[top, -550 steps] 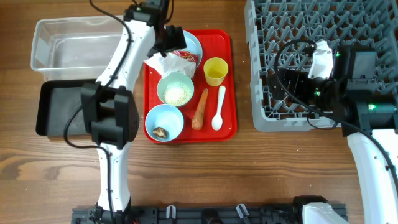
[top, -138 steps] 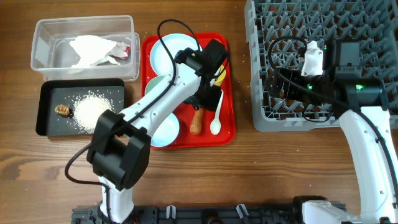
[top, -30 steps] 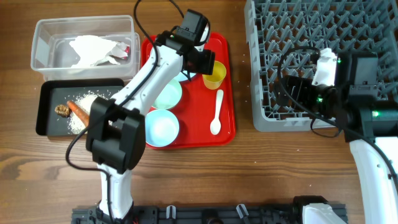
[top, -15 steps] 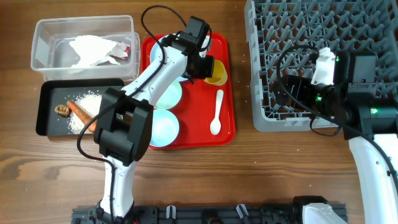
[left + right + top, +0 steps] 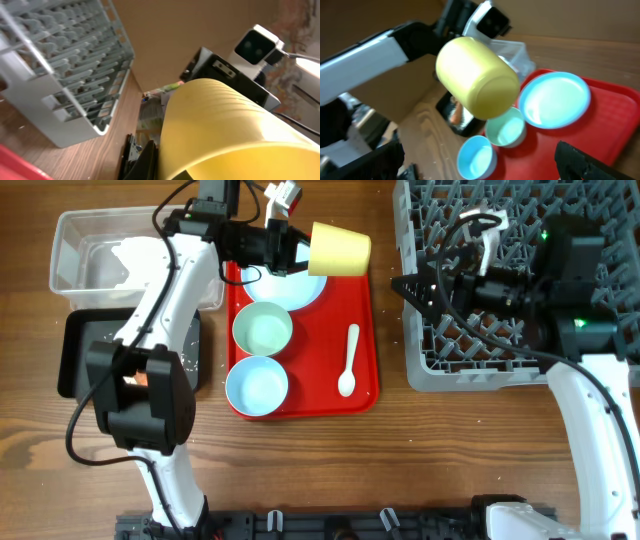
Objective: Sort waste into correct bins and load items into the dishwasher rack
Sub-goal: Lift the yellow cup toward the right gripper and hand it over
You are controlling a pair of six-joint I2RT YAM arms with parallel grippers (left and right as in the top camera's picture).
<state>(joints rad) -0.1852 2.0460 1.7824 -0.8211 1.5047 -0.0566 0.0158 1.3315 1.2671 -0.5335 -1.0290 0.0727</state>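
Observation:
The robot's right fingers stop by the rack, short of the cup's base (image 5: 361,256) (image 5: 495,95), so the right gripper should move about 4 cm to the left, toward the cup, and about 2 cm down first, and then close on it.
My left gripper (image 5: 303,248) is shut on the rim of the small yellow cup (image 5: 341,248). The cup hangs on its side above the far right corner of the red tray (image 5: 365,300). In the left wrist view the cup (image 5: 225,130) fills the lower right beside one dark finger (image 5: 149,162). The grey dishwasher rack (image 5: 520,330) stands at the right. My right gripper (image 5: 415,288) is open at the rack's left edge, facing the cup (image 5: 477,77). On the red tray lie the pale blue plate (image 5: 290,285), green bowl (image 5: 262,330), blue bowl (image 5: 257,383) and white spoon (image 5: 348,360).
The clear tub (image 5: 70,240) at far left holds the white napkin (image 5: 105,255). In front of it sits the black tray (image 5: 72,350), partly under my left arm. The orange carrot (image 5: 454,114) shows in it in the right wrist view.
My left gripper shut on the yellow cup, lifted it off the red tray and tipped it sideways. My right gripper swung left to the rack's edge.

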